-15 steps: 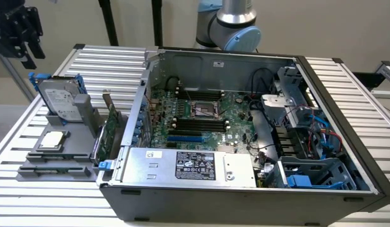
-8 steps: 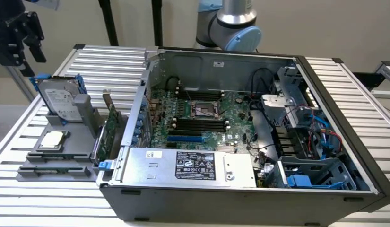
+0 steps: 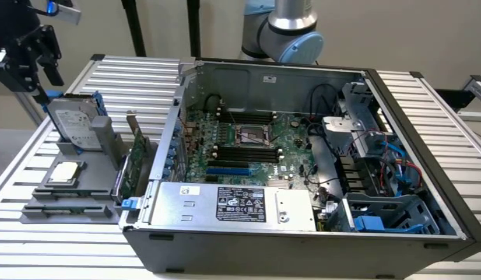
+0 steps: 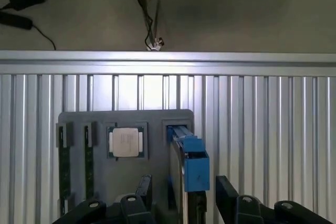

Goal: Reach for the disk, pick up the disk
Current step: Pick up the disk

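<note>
The blue bracket (image 3: 52,94) is still a little below my open fingers and closing now would miss, so it is too early to close. My gripper should move about 4 cm lower first, then close on the disk.
The disk (image 3: 73,123) stands on edge in a grey holder (image 3: 100,153) at the exterior view's left, its white label facing outward and a blue bracket around it. In the wrist view the disk (image 4: 190,163) appears edge-on, as a thin metal strip capped in blue. My black gripper (image 3: 39,61) hangs in the air just above the disk, its fingertips close to the disk's top edge. Seen from the wrist, the gripper (image 4: 186,198) is open, with one finger on each side of the disk's edge and nothing held.
A small square CPU chip (image 3: 65,171) lies in the grey holder beside the disk. A green card (image 3: 135,157) stands between the holder and the open computer case (image 3: 427,192). The slatted aluminium table (image 3: 139,76) carries everything. Cables lie on the floor (image 4: 236,19).
</note>
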`<control>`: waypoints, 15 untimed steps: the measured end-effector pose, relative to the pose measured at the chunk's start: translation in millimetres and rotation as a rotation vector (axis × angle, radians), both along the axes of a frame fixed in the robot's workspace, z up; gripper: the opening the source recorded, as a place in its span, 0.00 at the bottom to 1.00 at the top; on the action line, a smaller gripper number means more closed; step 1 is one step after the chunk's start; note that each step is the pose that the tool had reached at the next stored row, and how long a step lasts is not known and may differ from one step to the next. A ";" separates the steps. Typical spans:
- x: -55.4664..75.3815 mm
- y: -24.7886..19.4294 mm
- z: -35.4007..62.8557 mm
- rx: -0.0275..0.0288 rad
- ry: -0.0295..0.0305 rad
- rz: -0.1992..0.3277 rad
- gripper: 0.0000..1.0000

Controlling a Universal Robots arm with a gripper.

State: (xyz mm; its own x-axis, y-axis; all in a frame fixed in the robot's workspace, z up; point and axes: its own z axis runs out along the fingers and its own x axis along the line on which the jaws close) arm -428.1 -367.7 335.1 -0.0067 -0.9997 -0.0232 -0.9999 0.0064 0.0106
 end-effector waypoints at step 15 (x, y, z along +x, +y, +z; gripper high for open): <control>-6.3 10.3 -27.0 -0.0003 0.0004 -0.001 0.60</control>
